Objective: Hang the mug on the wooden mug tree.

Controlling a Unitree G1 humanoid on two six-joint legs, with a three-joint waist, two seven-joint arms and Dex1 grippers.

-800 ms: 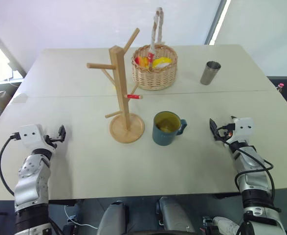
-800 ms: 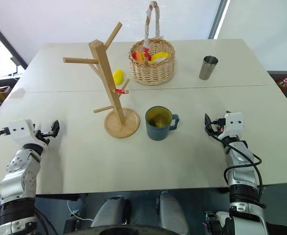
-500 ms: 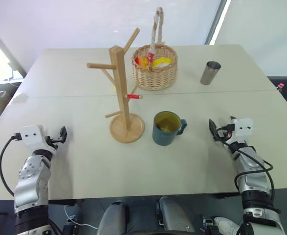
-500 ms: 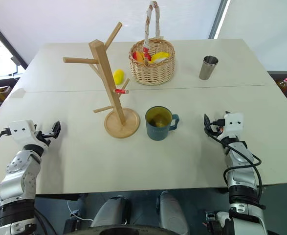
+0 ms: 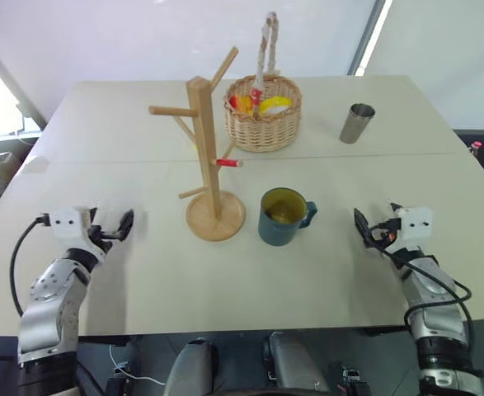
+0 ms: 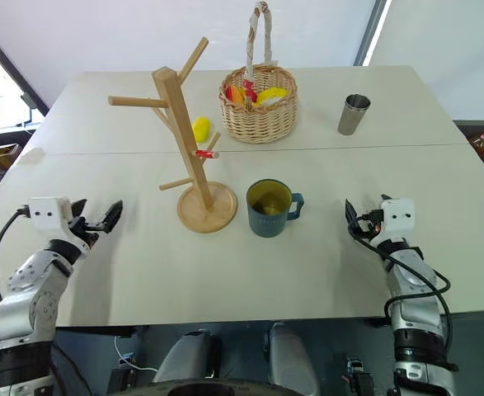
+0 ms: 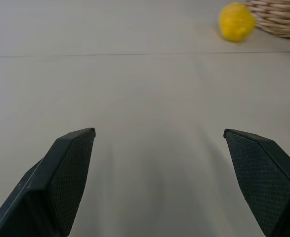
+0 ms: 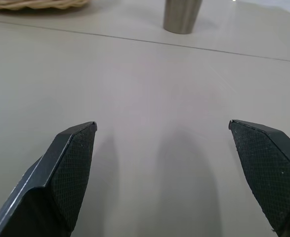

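The robot's right gripper needs to hang the mug on the wooden mug tree (image 5: 209, 153), so next it needs to grab the mug by its loop handle (image 5: 309, 213).
The dark teal mug (image 5: 281, 219) stands upright on the table, yellowish-green inside, its handle toward the right. Just left of it rises the wooden mug tree (image 5: 209, 153) on a round base, with angled pegs and one red-tipped peg facing the mug. My left gripper (image 5: 124, 224) hovers over the table left of the tree's base, open, nothing between its fingers (image 7: 70, 168). Right of the mug, about a hand's width off, my right gripper (image 5: 361, 227) is open and empty too, with bare tabletop between its fingers (image 8: 68, 168).
A wicker basket (image 5: 262, 115) with red and yellow items stands behind the tree. A steel tumbler (image 5: 356, 123) is at the back right. A yellow fruit (image 6: 199, 129) lies behind the tree's post. A seam (image 5: 349, 155) crosses the table.
My left gripper has moved right, closer to the mug tree's base. My right gripper has drawn back slightly toward the near edge. Mug and tree stay put.
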